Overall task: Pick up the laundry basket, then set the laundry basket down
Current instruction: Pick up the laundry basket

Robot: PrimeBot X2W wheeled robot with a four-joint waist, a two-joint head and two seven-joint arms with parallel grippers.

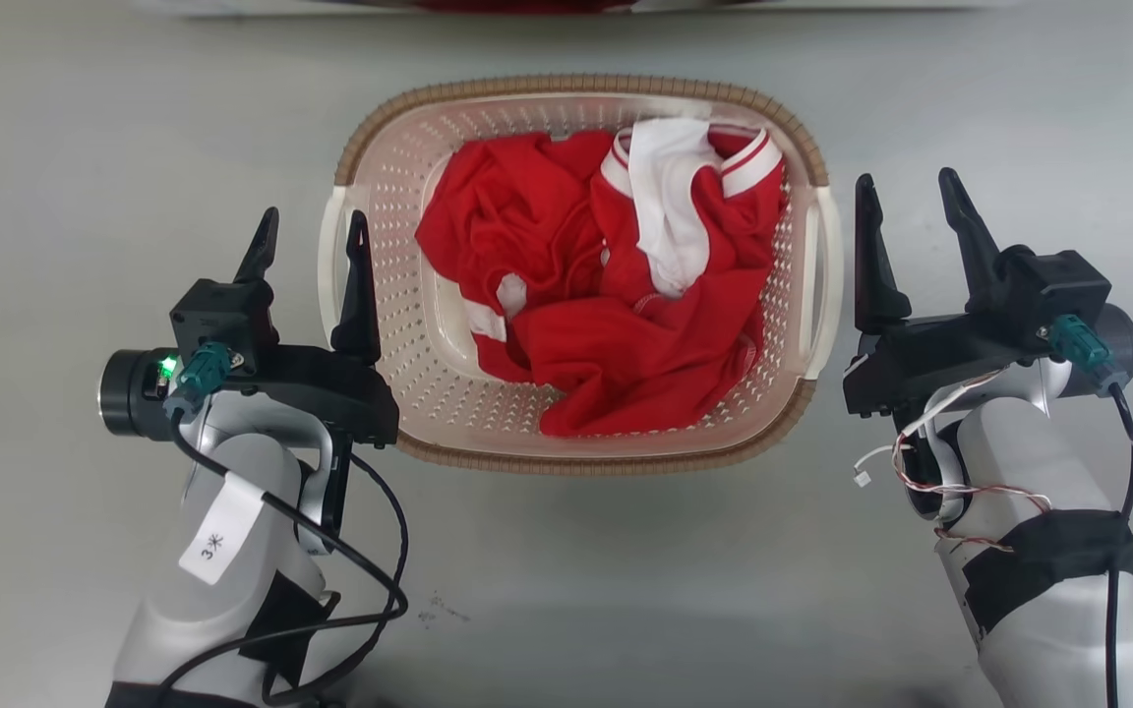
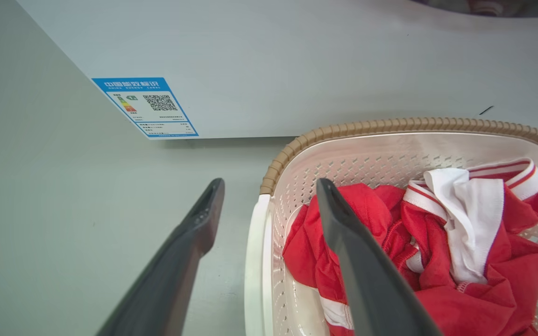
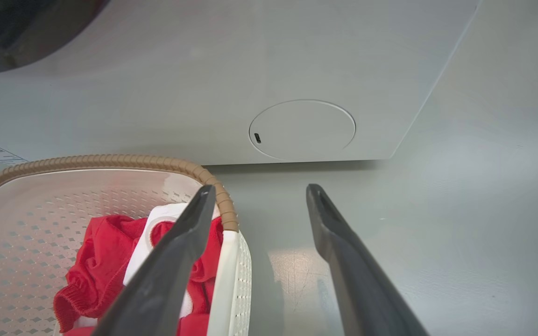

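The robot's left gripper next needs to grab the laundry basket with its red and white clothes [image 1: 626, 344] by its white side handle [image 1: 331, 265] to lift it.
The laundry basket [image 1: 576, 87] stands on the grey floor, cream and perforated with a brown woven-look rim, holding red and white clothes [image 1: 626, 344]. My left gripper [image 1: 313, 236] is open. One finger sits outside the basket's white left handle [image 1: 330, 256] and the other over the basket's inside. In the left wrist view the left gripper [image 2: 271, 186] has that handle [image 2: 255, 261] between its fingers. My right gripper [image 1: 906, 187] is open beside the right handle [image 1: 827, 285]. In the right wrist view the right gripper [image 3: 259, 191] has that handle [image 3: 224, 280] just inside its inner finger.
A white washing machine front [image 2: 297, 56] rises just behind the basket, with a blue energy label [image 2: 145, 107] low on its left and a round cover [image 3: 301, 128] low on its right. Grey floor [image 1: 85, 197] stretches to both sides and in front.
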